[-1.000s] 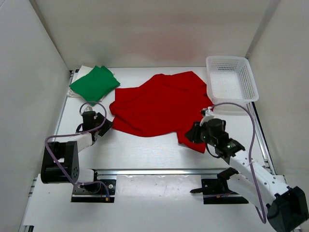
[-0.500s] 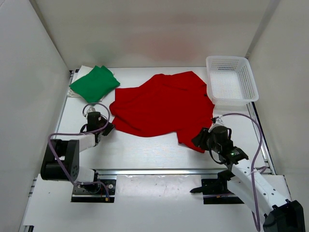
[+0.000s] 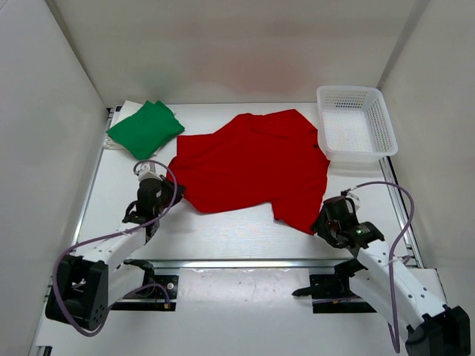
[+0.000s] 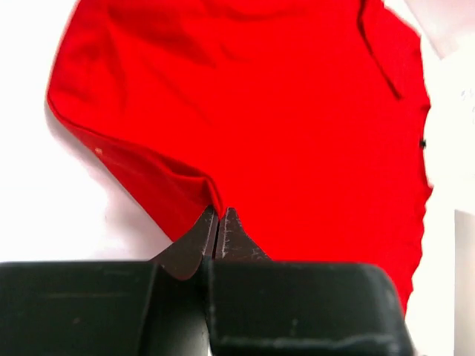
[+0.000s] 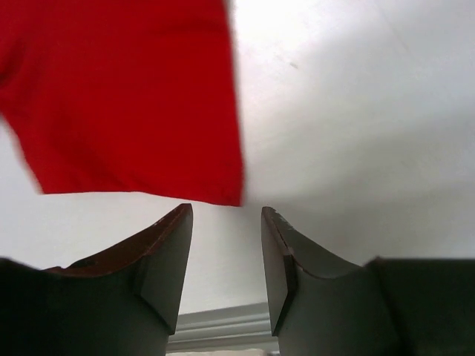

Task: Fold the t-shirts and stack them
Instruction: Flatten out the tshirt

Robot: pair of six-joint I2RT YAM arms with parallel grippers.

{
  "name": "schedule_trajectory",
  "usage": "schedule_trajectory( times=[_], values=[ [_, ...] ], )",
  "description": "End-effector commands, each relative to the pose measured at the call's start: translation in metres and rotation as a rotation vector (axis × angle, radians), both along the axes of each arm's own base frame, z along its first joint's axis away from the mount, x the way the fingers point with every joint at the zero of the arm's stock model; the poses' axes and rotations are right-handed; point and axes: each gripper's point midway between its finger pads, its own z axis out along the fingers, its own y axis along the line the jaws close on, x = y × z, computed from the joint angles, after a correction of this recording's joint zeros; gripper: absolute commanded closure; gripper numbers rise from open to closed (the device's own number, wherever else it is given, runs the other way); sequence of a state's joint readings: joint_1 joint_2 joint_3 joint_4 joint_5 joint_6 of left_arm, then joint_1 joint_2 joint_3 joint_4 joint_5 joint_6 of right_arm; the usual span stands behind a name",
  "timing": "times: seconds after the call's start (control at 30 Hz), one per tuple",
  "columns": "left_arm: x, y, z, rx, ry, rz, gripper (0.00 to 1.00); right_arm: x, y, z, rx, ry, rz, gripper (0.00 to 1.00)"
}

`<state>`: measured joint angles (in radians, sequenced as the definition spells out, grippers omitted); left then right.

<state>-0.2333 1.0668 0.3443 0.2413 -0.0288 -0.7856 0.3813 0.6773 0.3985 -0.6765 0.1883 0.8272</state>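
Note:
I should pinch the red t-shirt's near sleeve corner [image 3: 312, 231] [image 5: 232, 196] with my right gripper next, opposite the edge of the t-shirt my left gripper holds, to spread and fold the t-shirt.
The red t-shirt [image 3: 252, 167] lies spread and rumpled across the middle of the table. My left gripper [image 3: 169, 197] is shut on the shirt's near left edge, and the left wrist view shows the red cloth [image 4: 245, 111] pinched at the fingertips of that gripper [image 4: 217, 216]. My right gripper [image 3: 325, 220] stands open just off the shirt's near right corner [image 5: 223, 189], with nothing between its fingers [image 5: 226, 211]. The green t-shirt [image 3: 146, 127] lies folded at the back left. A pale cloth edge [image 3: 115, 142] shows under it.
A white mesh basket [image 3: 349, 90] stands at the back right, close to the red shirt's far right side. Metal rails [image 3: 245, 262] run along the table's near edge. White walls close in the left, right and back.
My left gripper shut on the red shirt's left edge and rose, shifting slightly to the right. My right gripper opened wider and drew back toward the near right, off the shirt's corner.

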Motion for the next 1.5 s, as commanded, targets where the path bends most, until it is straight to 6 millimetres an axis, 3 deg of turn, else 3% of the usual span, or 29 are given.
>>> schedule_trajectory(
  times=[0.0, 0.3, 0.5, 0.77, 1.0, 1.17, 1.33, 1.47],
  values=[
    [-0.003, -0.008, 0.009, 0.004, -0.062, -0.030, 1.00, -0.007, -0.012, -0.006, -0.040, 0.070, -0.091, 0.60],
    [-0.007, -0.030, 0.009, -0.005, -0.076, -0.110, 1.00, -0.003, -0.017, -0.031, 0.051, 0.081, -0.135, 0.60],
    [-0.007, -0.026, 0.007, -0.016, -0.071, -0.098, 1.00, -0.006, -0.008, -0.048, 0.109, 0.095, -0.112, 0.61],
    [-0.006, -0.017, 0.006, -0.033, -0.069, -0.060, 1.00, -0.010, -0.002, -0.045, 0.124, 0.118, -0.103, 0.71],
    [-0.008, -0.019, 0.006, -0.052, -0.072, -0.073, 1.00, -0.019, 0.000, -0.046, 0.116, 0.142, -0.089, 0.74],
    [-0.011, -0.021, 0.000, -0.042, -0.054, -0.086, 1.00, -0.023, 0.007, -0.050, 0.138, 0.169, -0.071, 0.81],
    [-0.008, -0.019, 0.004, -0.048, -0.068, -0.072, 1.00, -0.015, 0.006, -0.048, 0.158, 0.137, -0.063, 0.86],
    [-0.008, -0.017, 0.004, -0.043, -0.066, -0.069, 1.00, -0.001, 0.008, -0.035, 0.157, 0.082, -0.032, 0.98]
  ],
)
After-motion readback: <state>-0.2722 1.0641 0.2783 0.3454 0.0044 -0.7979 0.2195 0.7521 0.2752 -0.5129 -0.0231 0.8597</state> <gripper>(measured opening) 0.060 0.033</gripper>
